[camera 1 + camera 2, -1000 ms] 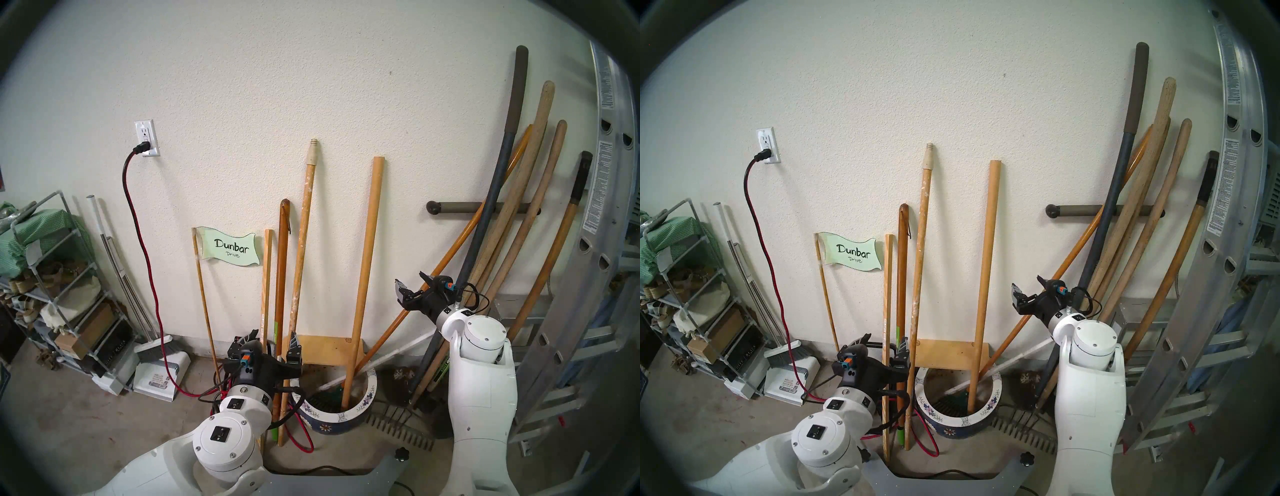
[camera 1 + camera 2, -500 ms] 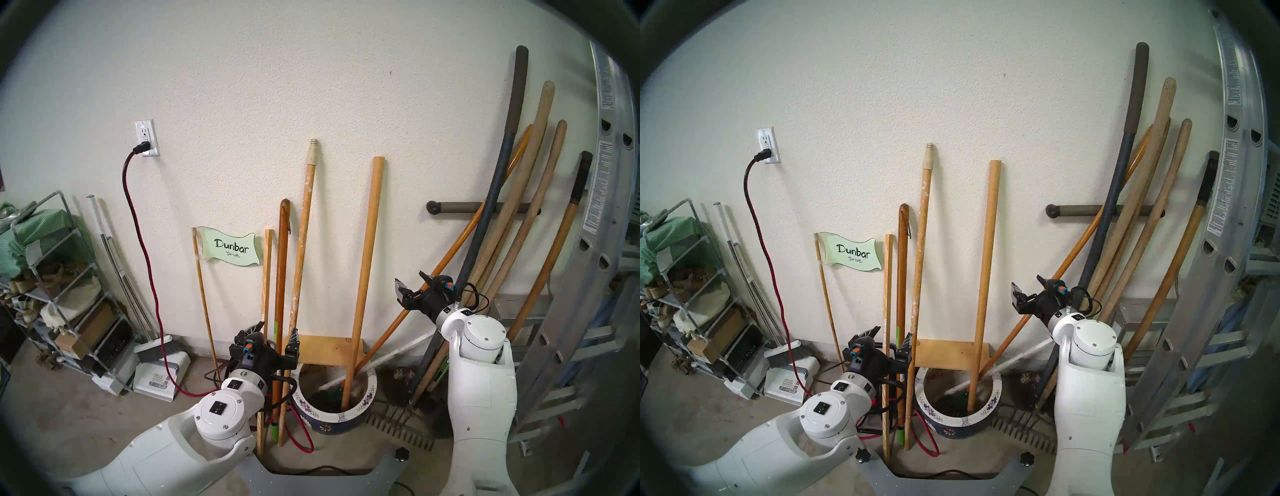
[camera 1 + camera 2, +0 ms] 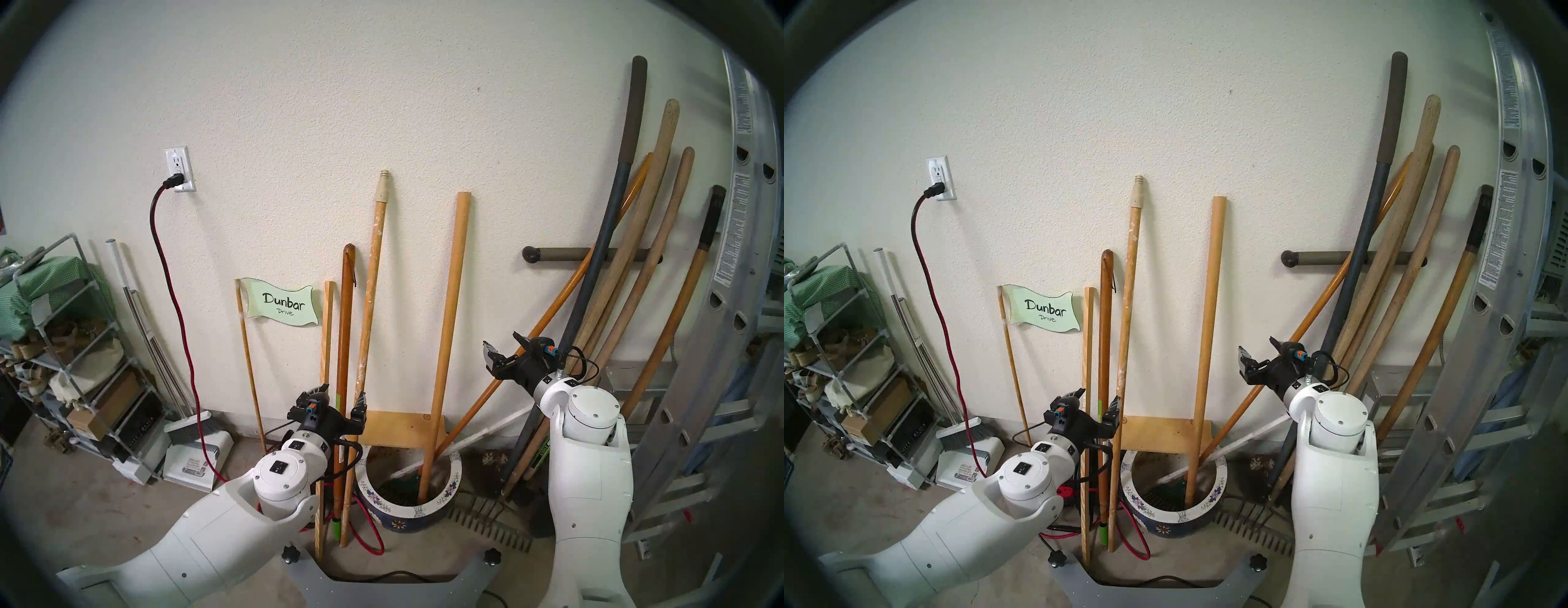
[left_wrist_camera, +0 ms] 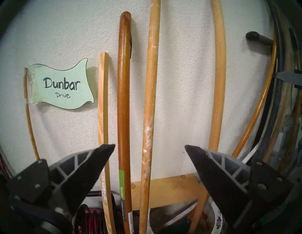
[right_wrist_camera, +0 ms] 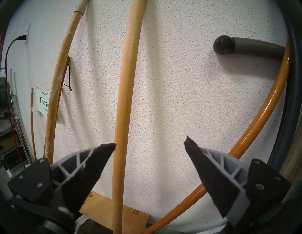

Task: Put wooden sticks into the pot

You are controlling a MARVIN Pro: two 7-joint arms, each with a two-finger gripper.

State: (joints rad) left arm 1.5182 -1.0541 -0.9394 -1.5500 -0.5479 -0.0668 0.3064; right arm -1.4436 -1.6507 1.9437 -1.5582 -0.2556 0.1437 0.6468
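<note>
The left gripper grabs the paint-flecked stick near the middle of its body [image 3: 368, 304] [image 4: 150, 101] next, as this long, thin stick runs far up the wall.
The pot [image 3: 441, 500] [image 3: 1210, 502], dark blue with a flowered white rim, stands on the floor by the wall. The plain pale dowel [image 3: 447, 318] [image 5: 125, 98] stands in it, leaning on the wall. Left of the pot, two wooden sticks stand on the floor: the paint-flecked stick [image 3: 371, 297] [image 4: 150, 98] and the dark red-brown stick [image 3: 344, 339] [image 4: 124, 98]. My left gripper [image 3: 339, 401] [image 4: 149, 146] is open just in front of these two, low on their shafts, holding nothing. My right gripper [image 3: 502, 344] [image 5: 150, 143] hangs open and empty, right of the dowel.
A thin square slat [image 3: 326, 339] and a flag sign [image 3: 282, 308] lean left of the sticks. An orange rake handle [image 3: 509, 361] rests in the pot. Tool handles [image 3: 628, 276] and a ladder [image 3: 721, 339] crowd the right. A red cord [image 3: 369, 547] loops on the floor. A shelf rack [image 3: 63, 361] stands far left.
My left arm has reached forward and down, bringing its open gripper closer to the two sticks on the floor. The right arm and the sticks have not moved.
</note>
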